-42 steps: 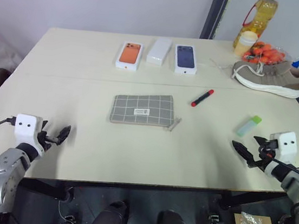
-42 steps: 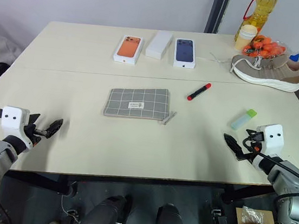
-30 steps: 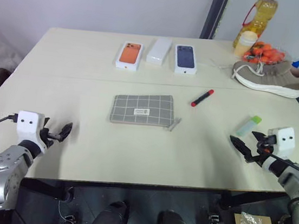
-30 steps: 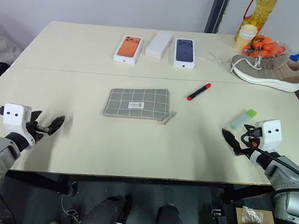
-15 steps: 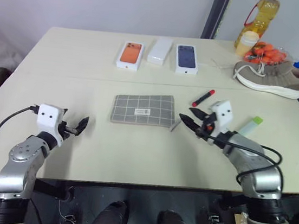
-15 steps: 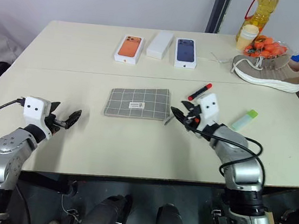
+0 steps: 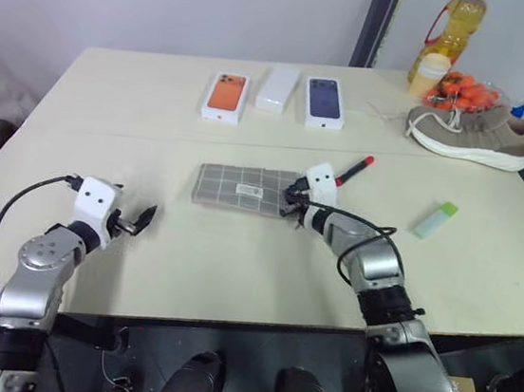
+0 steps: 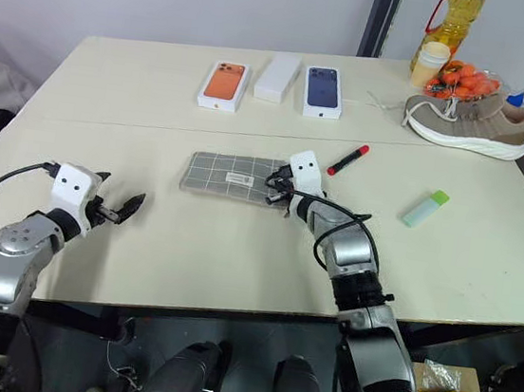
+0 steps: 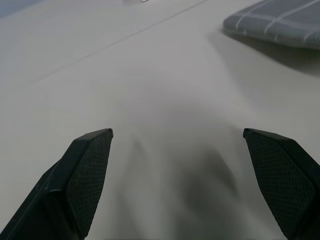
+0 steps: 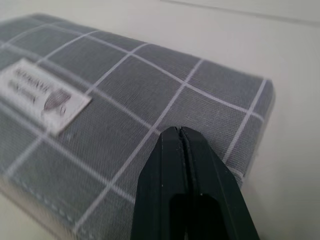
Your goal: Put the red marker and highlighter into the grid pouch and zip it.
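My left gripper will next grab the grid pouch by its free short end [image 7: 200, 184], where the edge of the cloth stands up off the table.
The grid pouch [image 7: 239, 188] sits tilted mid-table with its front edge raised, grey with white lines and a small white label. My right gripper [image 7: 290, 199] is at its right end. In the right wrist view the gripper [image 10: 178, 131] has its black fingers pressed together just over the pouch's fabric [image 10: 100, 100], with nothing showing between them. The zipper pull is hidden under that hand. The red marker [image 7: 353, 171] lies just right of the pouch, and the highlighter [image 7: 435, 220] lies further right. My left gripper [image 7: 140, 219] stands open over bare table left of the pouch, whose corner shows in its wrist view [image 9: 280, 22].
At the back stand an orange phone box [image 7: 226, 96], a white box [image 7: 277, 88] and a blue phone box [image 7: 325, 102]. A beige shoe [image 7: 475, 136], an oil bottle [image 7: 449, 33] and a bag of orange items [image 7: 461, 90] sit at the far right corner.
My right arm swung from the table's right edge across to the pouch's right end, and its fingers closed. The left gripper crept slightly forward and rolled, staying open.
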### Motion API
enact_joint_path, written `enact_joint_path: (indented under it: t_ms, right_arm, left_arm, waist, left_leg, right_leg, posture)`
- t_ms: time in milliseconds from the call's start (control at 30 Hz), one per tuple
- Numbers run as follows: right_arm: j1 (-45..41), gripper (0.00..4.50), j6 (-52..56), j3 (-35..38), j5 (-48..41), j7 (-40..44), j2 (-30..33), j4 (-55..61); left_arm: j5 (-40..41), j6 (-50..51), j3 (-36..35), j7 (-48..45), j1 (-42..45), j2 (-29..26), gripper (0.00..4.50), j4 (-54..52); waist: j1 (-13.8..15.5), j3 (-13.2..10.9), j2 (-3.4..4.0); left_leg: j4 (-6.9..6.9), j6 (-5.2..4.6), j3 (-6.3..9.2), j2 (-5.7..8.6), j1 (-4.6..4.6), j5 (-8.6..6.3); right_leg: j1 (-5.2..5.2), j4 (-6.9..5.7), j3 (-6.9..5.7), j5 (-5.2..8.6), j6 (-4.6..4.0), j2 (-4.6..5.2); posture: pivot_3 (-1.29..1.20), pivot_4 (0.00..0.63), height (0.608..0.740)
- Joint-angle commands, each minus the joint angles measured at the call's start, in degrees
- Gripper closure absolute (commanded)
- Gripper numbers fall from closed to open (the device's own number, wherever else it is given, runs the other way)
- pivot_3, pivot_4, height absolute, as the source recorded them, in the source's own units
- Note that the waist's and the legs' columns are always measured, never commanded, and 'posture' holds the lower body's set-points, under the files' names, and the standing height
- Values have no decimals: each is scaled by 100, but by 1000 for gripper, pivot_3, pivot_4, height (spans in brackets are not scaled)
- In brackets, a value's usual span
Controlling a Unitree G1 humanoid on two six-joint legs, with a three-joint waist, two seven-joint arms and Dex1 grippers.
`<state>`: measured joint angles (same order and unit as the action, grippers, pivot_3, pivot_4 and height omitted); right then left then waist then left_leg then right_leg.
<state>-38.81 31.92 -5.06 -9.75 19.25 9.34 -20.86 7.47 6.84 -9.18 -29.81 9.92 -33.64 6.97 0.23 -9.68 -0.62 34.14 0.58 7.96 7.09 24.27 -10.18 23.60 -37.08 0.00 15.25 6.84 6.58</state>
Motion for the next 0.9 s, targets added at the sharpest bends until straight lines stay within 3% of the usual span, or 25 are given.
enact_joint_path:
  t_ms: [33,400,733,833,900]
  right_arm:
    - [-155,4441,-42,214,-60,-122,-186,-201]
    - [-107,4441,-63,114,147,-121,-340,-65]
    - [63,4441,3,62,264,-148,-384,195]
    - [99,4500,24,39,296,-162,-370,266]
    - [125,4500,32,25,317,-166,-360,308]
  left_arm:
    - [-505,-966,411,-283,455,-222,0,631]
    - [-1931,-4812,1702,-339,2583,-209,0,4187]
    - [-2846,-6307,2315,440,3708,34,0,5942]
    - [-2932,-6446,2354,578,3809,79,818,6145]
    - [-2903,-6510,2334,629,3836,104,1909,6221]
  waist:
    - [-11,1,1]
    - [-128,2,0]
    - [-119,3,-1]
    - [-133,3,-1]
    - [-144,3,-1]
  left_leg:
    - [0,0,0,0,-2,0]
    - [-7,8,4,-1,-10,6]
    - [-1,7,6,4,-10,7]
    - [-2,6,6,4,-10,7]
    - [-2,6,6,4,-10,7]
  right_leg:
    - [-1,0,0,0,0,-1]
    - [0,-15,0,-4,-2,-3]
    - [-4,-18,-2,-6,4,-3]
    - [-3,-20,-2,-6,5,-3]
    - [-2,-21,-2,-6,5,-4]
  posture:
    - [0,150,740]
    - [0,150,740]
    - [0,150,740]
    - [0,150,740]
    - [0,150,740]
